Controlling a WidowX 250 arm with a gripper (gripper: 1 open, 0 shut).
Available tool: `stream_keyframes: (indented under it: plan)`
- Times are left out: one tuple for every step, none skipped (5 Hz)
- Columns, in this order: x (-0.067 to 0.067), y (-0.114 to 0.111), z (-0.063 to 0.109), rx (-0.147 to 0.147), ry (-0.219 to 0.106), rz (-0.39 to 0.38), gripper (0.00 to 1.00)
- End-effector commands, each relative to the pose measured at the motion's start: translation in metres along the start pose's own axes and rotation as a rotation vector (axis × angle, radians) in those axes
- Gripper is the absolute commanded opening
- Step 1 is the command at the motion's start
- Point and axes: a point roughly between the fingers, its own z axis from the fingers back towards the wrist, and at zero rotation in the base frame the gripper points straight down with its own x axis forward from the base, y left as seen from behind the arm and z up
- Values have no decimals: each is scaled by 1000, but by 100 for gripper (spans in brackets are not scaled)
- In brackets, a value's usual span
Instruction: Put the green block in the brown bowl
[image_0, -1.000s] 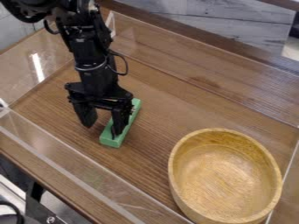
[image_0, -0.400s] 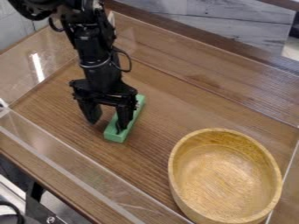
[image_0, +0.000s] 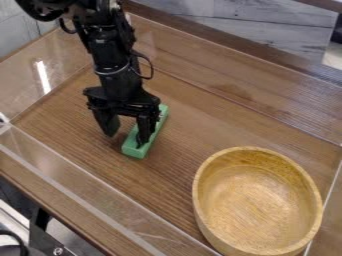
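The green block (image_0: 138, 147) needs to go in the brown bowl. My gripper should grab it across its long sides next.
The green block (image_0: 138, 147) lies flat on the dark wooden tabletop, left of centre, with its long side running away from the camera. My gripper (image_0: 124, 132) points straight down over it and is open. One finger is left of the block, and the other is on or just over it. Its far end shows past the fingers and its near end sticks out below them. The brown bowl (image_0: 258, 203), light tan wood with a thick rim, sits empty at the front right, well apart from the block and gripper.
Clear plastic walls (image_0: 80, 190) fence the table along the front and left edges. A raised wooden ledge (image_0: 254, 70) runs along the back. Bare tabletop (image_0: 214, 115) lies between the block and the bowl.
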Motion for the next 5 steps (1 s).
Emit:
stream_keyframes:
  plan:
    - [1,-1,-16,4,19,26,100]
    - [2,-1,-18,4,24,34,100]
    - [3,-1,-20,5,30,42,100]
    - [3,-2,-21,-1,34,51,100]
    - [3,-4,-22,-7,39,60,100]
